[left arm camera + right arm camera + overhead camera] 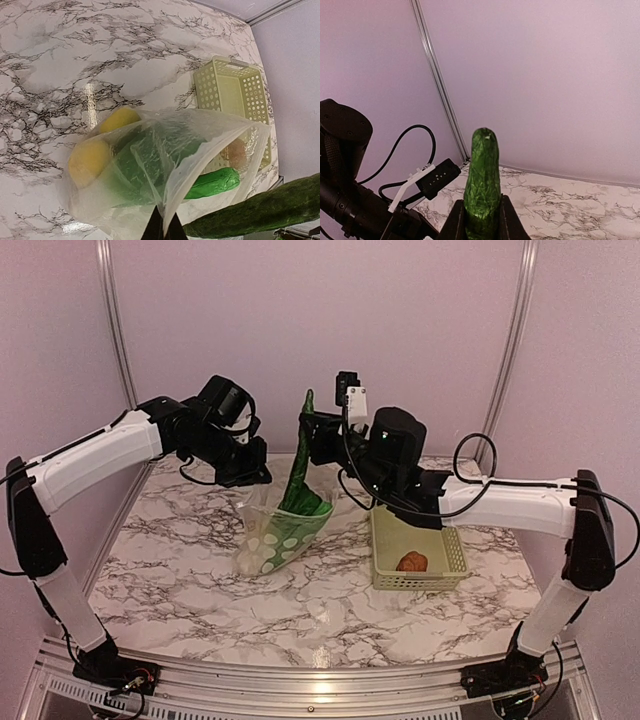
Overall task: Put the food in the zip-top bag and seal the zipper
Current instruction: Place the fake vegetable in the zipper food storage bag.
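Only the cucumber's lower end reaches the bag's opening, so I lower the cucumber farther in first. It is too early for my right gripper to release it.
The clear zip-top bag (278, 536) lies open on the marble table, its mouth lifted. My left gripper (254, 470) is shut on the bag's mouth edge; in the left wrist view its fingers (162, 229) pinch the plastic. Inside the bag (150, 165) I see a yellow lemon (89, 161), another yellow piece (119, 119), leafy green bok choy (145, 157) and a bright green piece (215, 182). My right gripper (314, 440) is shut on the long green cucumber (303, 455), held steeply over the bag's mouth. The cucumber (482, 185) stands between my right gripper's (481, 201) fingers.
A pale green slotted basket (440, 575) stands right of the bag and holds a brown round item (411, 562). The basket also shows in the left wrist view (227, 87). The pink back wall and metal posts (118, 330) close off the far side.
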Robot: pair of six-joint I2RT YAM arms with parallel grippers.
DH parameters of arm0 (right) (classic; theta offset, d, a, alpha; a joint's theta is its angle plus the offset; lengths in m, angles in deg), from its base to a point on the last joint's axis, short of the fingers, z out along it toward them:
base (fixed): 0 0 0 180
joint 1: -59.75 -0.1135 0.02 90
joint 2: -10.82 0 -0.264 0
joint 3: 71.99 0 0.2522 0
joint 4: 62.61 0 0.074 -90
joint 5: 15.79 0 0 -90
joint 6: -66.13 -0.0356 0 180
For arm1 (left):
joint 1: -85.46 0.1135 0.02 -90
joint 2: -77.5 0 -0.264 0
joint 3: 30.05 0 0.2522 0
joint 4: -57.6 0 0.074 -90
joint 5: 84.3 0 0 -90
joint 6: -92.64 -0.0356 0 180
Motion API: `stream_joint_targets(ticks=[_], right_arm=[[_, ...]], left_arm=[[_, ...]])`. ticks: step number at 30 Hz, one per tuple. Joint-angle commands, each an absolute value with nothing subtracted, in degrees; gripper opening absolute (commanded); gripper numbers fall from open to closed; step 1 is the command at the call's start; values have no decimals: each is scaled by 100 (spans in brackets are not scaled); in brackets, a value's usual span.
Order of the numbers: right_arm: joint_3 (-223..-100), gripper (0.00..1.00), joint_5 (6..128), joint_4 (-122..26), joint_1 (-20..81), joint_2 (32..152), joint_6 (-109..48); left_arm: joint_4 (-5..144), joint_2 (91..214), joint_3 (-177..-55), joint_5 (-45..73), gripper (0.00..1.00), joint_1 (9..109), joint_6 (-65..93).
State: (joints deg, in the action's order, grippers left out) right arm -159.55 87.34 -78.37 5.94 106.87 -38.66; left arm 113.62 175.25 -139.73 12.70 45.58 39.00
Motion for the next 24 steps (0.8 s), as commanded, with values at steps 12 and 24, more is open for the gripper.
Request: stream_joint_targets(ticks=[12, 24], right_arm=[[-15816, 0, 9290, -8288, 246, 11081, -4204], [-15273, 3, 9210, -8791, 104, 11257, -4606]], left_arm=[[11327, 17458, -13890, 1536, 3, 4661, 4168], [11224, 17530, -13981, 1648, 3, 4830, 4132]])
